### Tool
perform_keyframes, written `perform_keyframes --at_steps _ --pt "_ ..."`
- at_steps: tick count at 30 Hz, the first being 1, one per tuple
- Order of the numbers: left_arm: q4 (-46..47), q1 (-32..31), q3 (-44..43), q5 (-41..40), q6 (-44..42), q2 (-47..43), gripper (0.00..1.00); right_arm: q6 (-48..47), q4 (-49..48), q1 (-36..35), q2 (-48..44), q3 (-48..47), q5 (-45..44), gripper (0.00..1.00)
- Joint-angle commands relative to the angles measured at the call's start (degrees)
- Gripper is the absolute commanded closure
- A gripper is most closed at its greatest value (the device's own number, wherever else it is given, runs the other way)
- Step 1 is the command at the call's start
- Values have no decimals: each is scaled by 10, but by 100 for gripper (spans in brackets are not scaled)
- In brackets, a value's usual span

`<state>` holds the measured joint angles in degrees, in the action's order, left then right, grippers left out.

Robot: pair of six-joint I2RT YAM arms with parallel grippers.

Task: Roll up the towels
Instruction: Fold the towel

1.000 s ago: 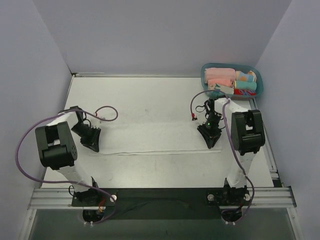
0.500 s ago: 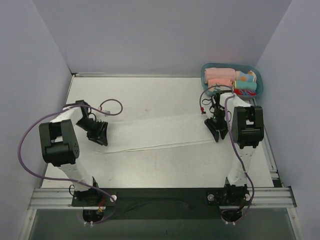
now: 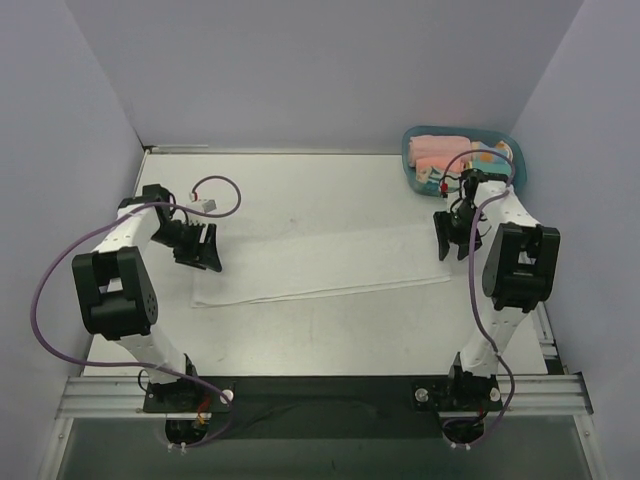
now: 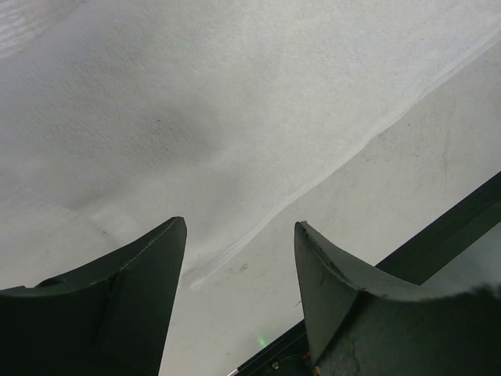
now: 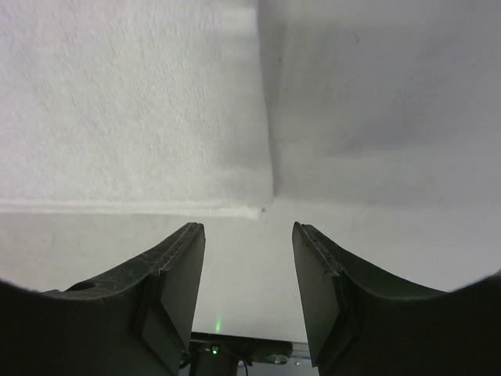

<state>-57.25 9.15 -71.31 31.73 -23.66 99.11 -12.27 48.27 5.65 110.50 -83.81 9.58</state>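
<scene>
My right gripper needs to grab the white towel (image 3: 320, 265) next by the middle of the towel's end edge. It will then fold that end inward for rolling.
A white towel (image 3: 320, 265) lies flat across the middle of the table as a long strip. My left gripper (image 3: 208, 250) is open at the towel's left end, just above it; in the left wrist view the towel (image 4: 196, 117) and its near edge show beyond the fingers (image 4: 133, 282). My right gripper (image 3: 452, 238) is open at the towel's right end. In the right wrist view the towel's corner (image 5: 235, 188) lies just beyond the empty gap between the fingers (image 5: 176, 274). Neither gripper holds anything.
A teal basket (image 3: 510, 150) with rolled pink and coloured towels stands at the far right corner, just behind my right arm. Purple cables loop off both arms. The table's metal rail (image 3: 320, 395) runs along the near edge.
Both grippers have moved away from me and to the right, and the towel has shifted with them. They have let go of it and stand open at its ends.
</scene>
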Motion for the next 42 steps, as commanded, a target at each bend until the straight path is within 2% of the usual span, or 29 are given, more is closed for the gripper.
perform_keyframes --at_steps 1,10,16,19,22,25,26,27,35,42 --pt "22 1 -21 -3 14 -28 31 60 -38 -6 17 -12 -13 51" --pt "28 1 -7 -25 16 -59 31 95 -72 -9 95 -35 -21 52" --pt "33 1 2 -34 16 -68 30 92 -70 -34 110 -29 -36 55" --pt "40 2 3 -39 18 -69 30 88 -63 -42 111 -20 -55 62" --pt "47 2 -1 -44 24 -64 30 82 -53 -42 116 -15 -69 79" --pt "49 2 -9 -45 28 -57 30 68 -35 -36 123 -12 -81 90" --pt "48 1 -11 -45 30 -55 30 63 -33 -32 122 -10 -81 98" --pt "49 2 -15 -45 30 -54 30 55 -31 -28 118 -8 -79 100" --pt "48 0 -14 -38 22 -59 30 -15 -7 33 34 -31 -78 100" --pt "55 -21 11 -49 41 -36 31 -41 52 2 -49 -37 -13 100"
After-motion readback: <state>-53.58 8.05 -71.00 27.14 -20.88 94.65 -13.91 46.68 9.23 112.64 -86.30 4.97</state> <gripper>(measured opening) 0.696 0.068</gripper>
